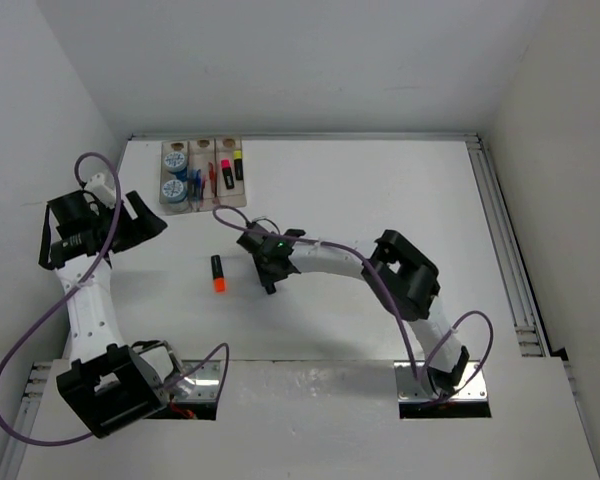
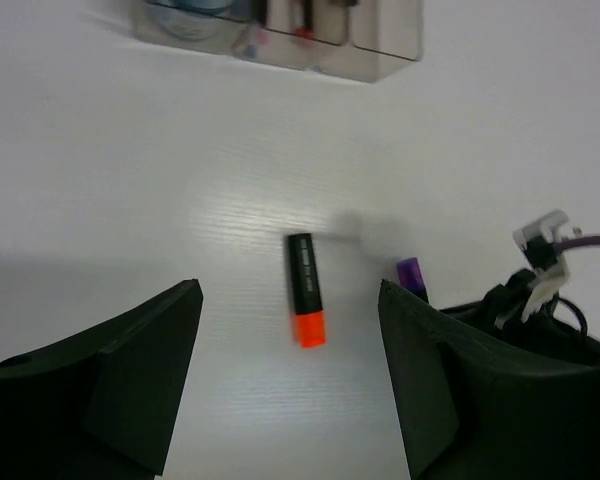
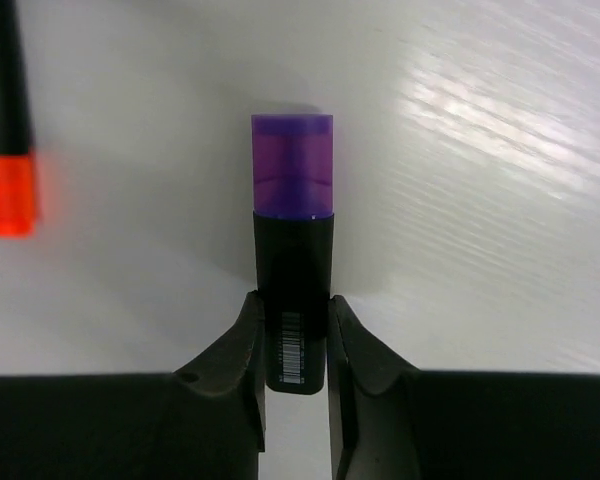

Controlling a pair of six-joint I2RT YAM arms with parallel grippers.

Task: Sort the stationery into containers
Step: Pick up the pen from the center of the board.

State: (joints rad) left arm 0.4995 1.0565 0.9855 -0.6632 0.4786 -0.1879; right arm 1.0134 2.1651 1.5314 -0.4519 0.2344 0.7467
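The left gripper grabs the purple-capped highlighter by its purple cap [image 2: 410, 273] next. That leaves the black body free to settle beside the other highlighters.
My right gripper [image 3: 296, 340] is shut on the black body of a purple-capped highlighter [image 3: 293, 240], cap pointing away, just above the white table; in the top view this gripper [image 1: 268, 265] is at table centre. An orange-capped highlighter [image 1: 218, 273] lies loose on the table left of it and also shows in the left wrist view [image 2: 306, 290] and the right wrist view [image 3: 5, 130]. My left gripper [image 2: 290, 380] is open and empty, held above and short of it. The tan three-slot tray [image 1: 202, 205] stands at the back left.
The tray holds blue-and-white discs [image 1: 174, 175] in its left slot, thin pens [image 1: 197, 185] in the middle, and pink- and yellow-capped highlighters [image 1: 230, 168] on the right. A metal rail [image 1: 505, 240] runs along the table's right edge. A purple cable loops over my right arm.
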